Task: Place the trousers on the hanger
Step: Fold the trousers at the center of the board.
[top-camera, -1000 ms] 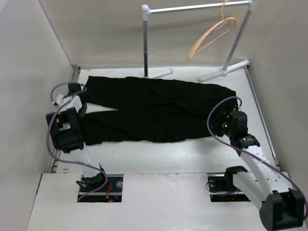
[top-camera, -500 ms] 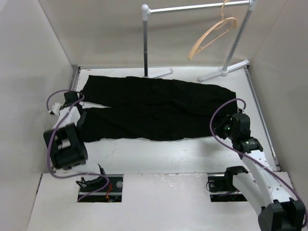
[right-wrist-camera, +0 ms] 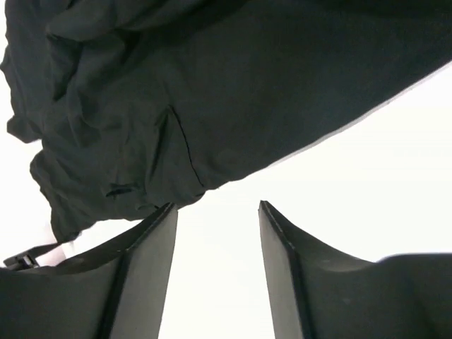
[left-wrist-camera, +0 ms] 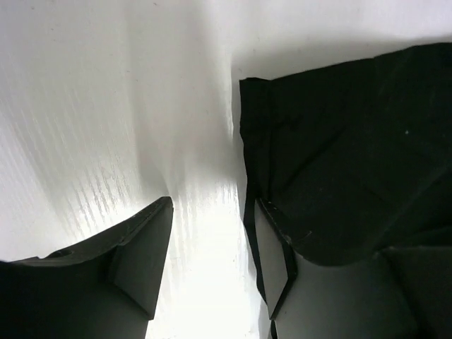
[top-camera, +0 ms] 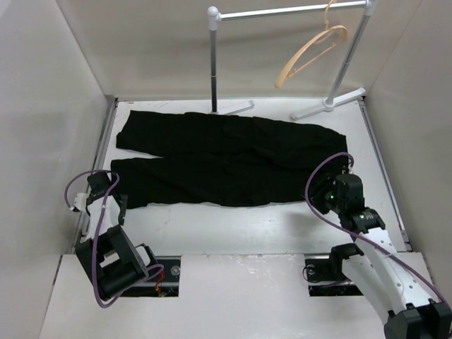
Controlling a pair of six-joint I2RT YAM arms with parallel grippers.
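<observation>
The trousers need their near leg folded onto the other for the hanger. My left gripper should grab them by the near leg's cuff edge next.
The black trousers lie flat across the table, legs to the left and waist to the right. The tan wooden hanger hangs from the white rail at the back right, empty. My left gripper is open and empty by the cuff of the near leg; in the left wrist view its right finger overlaps the cuff edge. My right gripper is open and empty just in front of the waist; the right wrist view shows bare table between its fingers and the cloth above.
The white rail stand has a dark post and white feet at the table's back edge, close behind the trousers. White walls close in the left, right and back sides.
My left arm has drawn back along the near leg's cuff to the near left corner, leaving the legs uncovered and flat. My right gripper has backed off slightly from the waist.
</observation>
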